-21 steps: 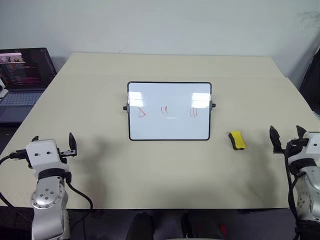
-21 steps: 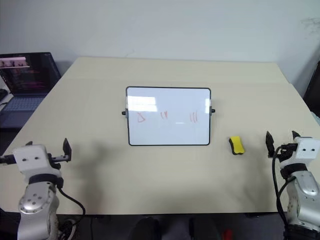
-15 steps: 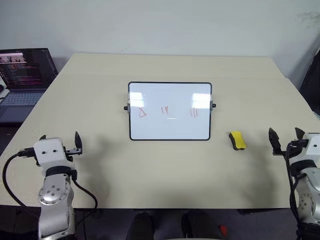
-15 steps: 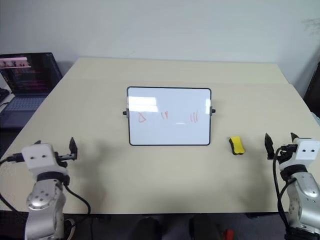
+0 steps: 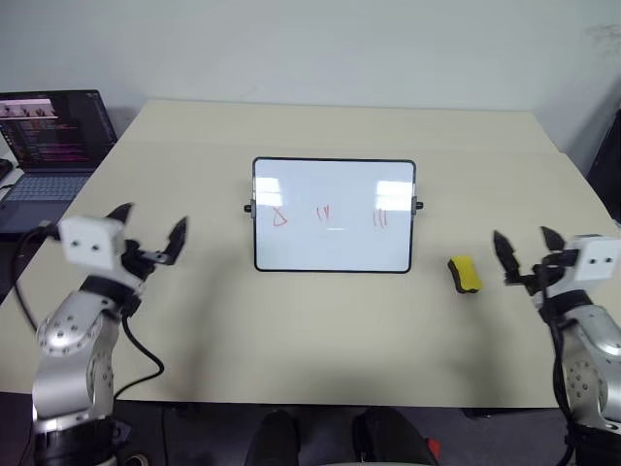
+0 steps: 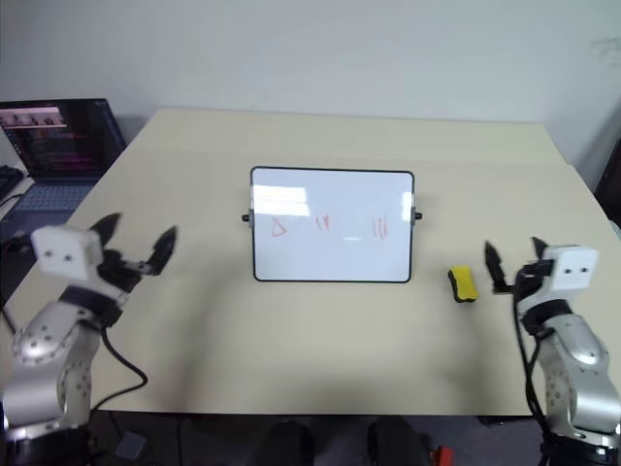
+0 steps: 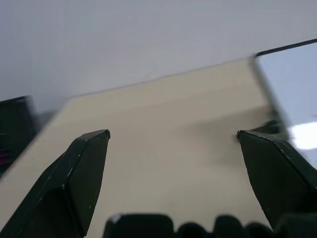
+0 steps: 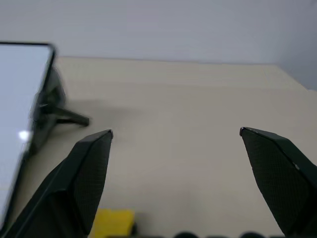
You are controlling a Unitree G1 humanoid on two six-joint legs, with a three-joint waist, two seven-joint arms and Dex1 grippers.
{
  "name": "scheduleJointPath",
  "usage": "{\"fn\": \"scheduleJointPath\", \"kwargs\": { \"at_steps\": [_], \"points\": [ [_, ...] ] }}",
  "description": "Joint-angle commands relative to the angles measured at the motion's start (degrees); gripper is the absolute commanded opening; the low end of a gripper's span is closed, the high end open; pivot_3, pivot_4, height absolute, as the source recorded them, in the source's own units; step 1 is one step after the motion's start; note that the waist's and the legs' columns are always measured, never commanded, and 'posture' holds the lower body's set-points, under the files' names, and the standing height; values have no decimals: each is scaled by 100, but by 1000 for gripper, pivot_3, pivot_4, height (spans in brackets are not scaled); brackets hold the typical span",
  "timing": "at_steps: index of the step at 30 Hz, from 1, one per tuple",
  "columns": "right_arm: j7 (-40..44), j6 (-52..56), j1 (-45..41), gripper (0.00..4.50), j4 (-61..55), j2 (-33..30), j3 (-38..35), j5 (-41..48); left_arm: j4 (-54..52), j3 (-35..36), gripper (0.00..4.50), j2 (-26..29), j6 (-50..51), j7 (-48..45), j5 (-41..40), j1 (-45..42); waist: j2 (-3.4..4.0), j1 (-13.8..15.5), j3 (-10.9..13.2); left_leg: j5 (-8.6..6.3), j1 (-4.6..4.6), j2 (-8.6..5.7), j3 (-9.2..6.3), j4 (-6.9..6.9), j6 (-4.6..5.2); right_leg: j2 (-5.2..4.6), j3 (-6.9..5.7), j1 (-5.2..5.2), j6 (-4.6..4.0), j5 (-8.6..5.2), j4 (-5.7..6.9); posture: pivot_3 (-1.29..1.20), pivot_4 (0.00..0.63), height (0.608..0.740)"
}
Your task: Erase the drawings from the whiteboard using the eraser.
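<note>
Next, the right gripper grabs the yellow eraser (image 5: 465,274) by its long sides to wipe the red drawings off the whiteboard.
The whiteboard (image 5: 335,248) stands propped up at the middle of the table, black-framed, with side knobs. Three small red drawings (image 5: 326,215) run in a row across its middle. The yellow eraser (image 5: 465,274) lies flat on the table just right of the board's lower right corner. My right gripper (image 5: 524,243) hovers open a short way right of the eraser, empty; the right wrist view has the eraser (image 8: 114,220) low between its fingers (image 8: 84,173) and the board's edge (image 8: 20,99) beside it. My left gripper (image 5: 150,221) is open and empty, well left of the board.
An open laptop (image 5: 49,136) with a lit screen sits off the table's far left corner. The beige table (image 5: 330,330) stretches wide in front of and behind the board. A pale wall closes the far side.
Both arms have lifted. The left gripper rose and swung right toward the board. The right gripper shifted left, closer to the eraser. Board and eraser have kept still.
</note>
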Motion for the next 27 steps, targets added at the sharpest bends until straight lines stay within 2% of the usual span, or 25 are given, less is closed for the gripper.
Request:
{"fn": "scheduleJointPath", "kwargs": {
  "at_steps": [1,6,12,21,27],
  "points": [
    [-451,996,73,4473,-943,11,96,257,-465,-790,4500,421,377,-1353,-531,-331,0,20,0,0,-2,-1,2,-1,0,0,2,1,-1,1,-4,0,150,740],
    [-833,2112,-178,4473,-1285,2,328,355,-757,-1403,4500,745,861,-2436,-1078,-771,4,-100,4,-7,-1,6,1,-2,-11,1,19,-3,-9,5,-14,0,150,740],
    [-1067,2517,-318,4473,-1197,189,391,234,-836,-1862,4500,784,940,-3042,-1073,-1082,8,-102,6,-8,-3,9,5,-5,-9,10,11,-5,12,-10,-16,0,150,740],
    [-1091,2548,-529,4473,-560,229,750,-213,-724,-1894,4500,836,959,-3309,-976,-1160,9,-95,6,-9,-6,6,6,-5,-7,10,11,-5,14,-11,-24,0,150,740],
    [-1017,2412,-642,4473,-255,301,722,-333,-787,-1821,4500,916,969,-3272,-915,-958,10,-99,8,-10,-10,8,3,-6,-6,9,15,-6,13,-11,-31,0,150,740]
  ]
}}
